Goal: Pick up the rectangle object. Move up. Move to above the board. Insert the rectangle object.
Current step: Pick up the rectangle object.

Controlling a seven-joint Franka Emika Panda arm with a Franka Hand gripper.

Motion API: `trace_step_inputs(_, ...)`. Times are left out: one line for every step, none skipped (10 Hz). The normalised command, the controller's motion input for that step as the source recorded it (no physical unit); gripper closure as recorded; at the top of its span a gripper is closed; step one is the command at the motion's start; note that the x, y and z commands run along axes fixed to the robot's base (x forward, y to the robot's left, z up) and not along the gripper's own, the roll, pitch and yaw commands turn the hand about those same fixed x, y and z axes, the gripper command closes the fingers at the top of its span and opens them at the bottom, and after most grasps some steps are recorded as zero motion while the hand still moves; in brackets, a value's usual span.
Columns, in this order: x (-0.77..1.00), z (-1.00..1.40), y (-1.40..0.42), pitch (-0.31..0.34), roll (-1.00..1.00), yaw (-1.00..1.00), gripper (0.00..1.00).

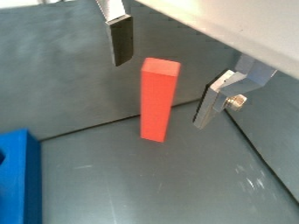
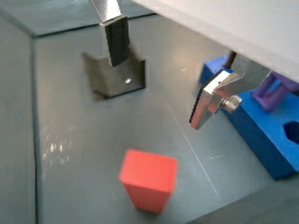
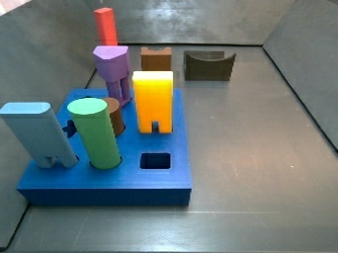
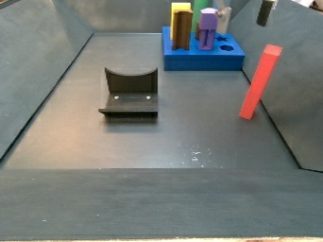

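My gripper is to fit the red block into the board's square hole, so it will next grab the block by its upper part (image 3: 106,18) (image 1: 160,77).
The rectangle object is a tall slim red block standing upright on the grey floor, seen in both wrist views (image 1: 158,98) (image 2: 149,179) and both side views (image 3: 106,24) (image 4: 262,82). My gripper (image 1: 167,72) (image 2: 162,72) is open and empty, hanging above the block without touching it. Its fingers (image 1: 121,40) stand wide apart, and one finger (image 4: 266,11) shows above the block's top. The board (image 3: 79,183) is a thick blue base with a free square hole (image 3: 156,160). It also shows in a side view (image 4: 202,59) and in both wrist views (image 1: 17,175) (image 2: 251,127), off to one side of the gripper.
The board carries an orange block (image 3: 154,99), a green cylinder (image 3: 93,133), a light blue block (image 3: 38,133), a purple peg (image 3: 110,67) and a brown piece (image 3: 158,59). The dark fixture (image 4: 130,93) (image 2: 114,74) stands on the floor. Grey walls enclose the area.
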Motion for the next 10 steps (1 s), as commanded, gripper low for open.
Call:
trace_step_inputs(-0.3,-0.31,0.13,-0.074,0.16,0.81,0.0)
trace_step_inputs(-0.32,-0.33,0.24,-0.09,0.12,0.77,0.0)
trace_step_inputs(-0.38,-0.25,0.31,-0.091,0.07,0.7,0.0)
trace_step_inputs(-0.33,-0.17,0.33,-0.066,0.0,0.73,0.0)
trace_step_inputs(-0.39,-0.19,0.27,-0.044,0.0,0.73,0.0)
trace_step_inputs(-0.44,-0.25,0.22,-0.043,0.0,0.71,0.0)
trace_step_inputs(-0.51,-0.33,0.08,-0.064,0.0,0.63,0.0)
trace_step_inputs(-0.42,-0.41,0.07,-0.037,0.01,0.49,0.0)
trace_step_inputs(-0.17,-0.45,0.0,0.0,0.06,0.15,0.0)
trace_step_inputs(0.0,-0.33,0.0,0.027,0.03,-0.02,0.0)
